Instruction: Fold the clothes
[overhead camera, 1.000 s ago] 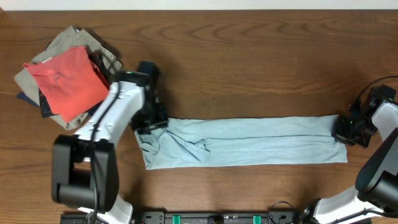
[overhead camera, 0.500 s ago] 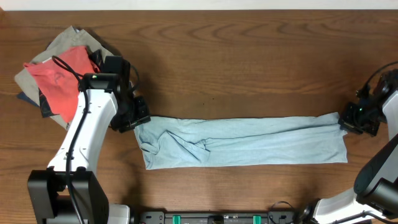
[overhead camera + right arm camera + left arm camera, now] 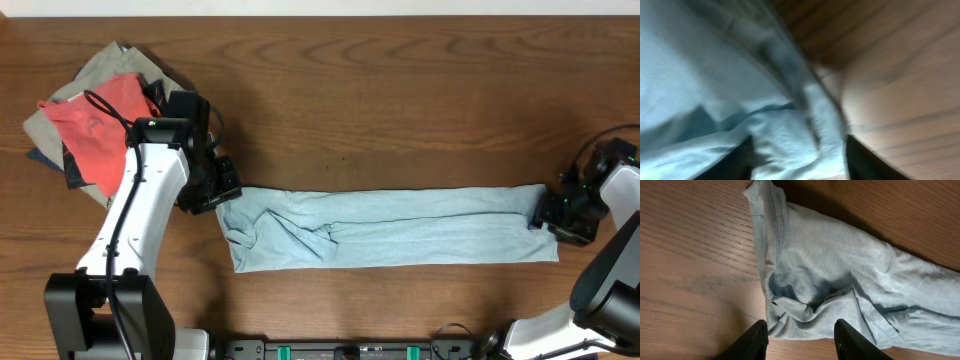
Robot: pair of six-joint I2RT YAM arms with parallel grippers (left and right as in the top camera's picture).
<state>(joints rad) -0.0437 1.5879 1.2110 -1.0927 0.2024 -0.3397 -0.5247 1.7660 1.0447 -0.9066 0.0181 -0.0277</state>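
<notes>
My right gripper grabs the folded T-shirt's end edge beneath it next, to fold that end inward over the T-shirt's flat middle.
The clothes, a pale light-blue T-shirt [image 3: 400, 228], lie folded into a long narrow strip across the table, rumpled at the left end. My left gripper [image 3: 226, 194] hovers at the strip's upper left corner. In the left wrist view the left gripper [image 3: 801, 339] is open with bare wood between its fingers, and the bunched shirt [image 3: 840, 270] lies just beyond them. My right gripper [image 3: 552, 216] sits over the strip's right end. The blurred right wrist view shows the right gripper [image 3: 799, 160] with its jaws wide apart and the shirt fabric [image 3: 715, 75] lying loose between and under them.
A pile of other garments sits at the table's back left corner, a red-orange one [image 3: 100, 125] on top of a khaki one [image 3: 110, 62]. My left arm reaches past this pile. Bare wooden table [image 3: 400, 110] stretches behind the shirt.
My right gripper has opened and let go of the shirt's right end, shifting slightly toward the front. Earlier my left arm swung left, off the shirt's left end; it has held still since.
</notes>
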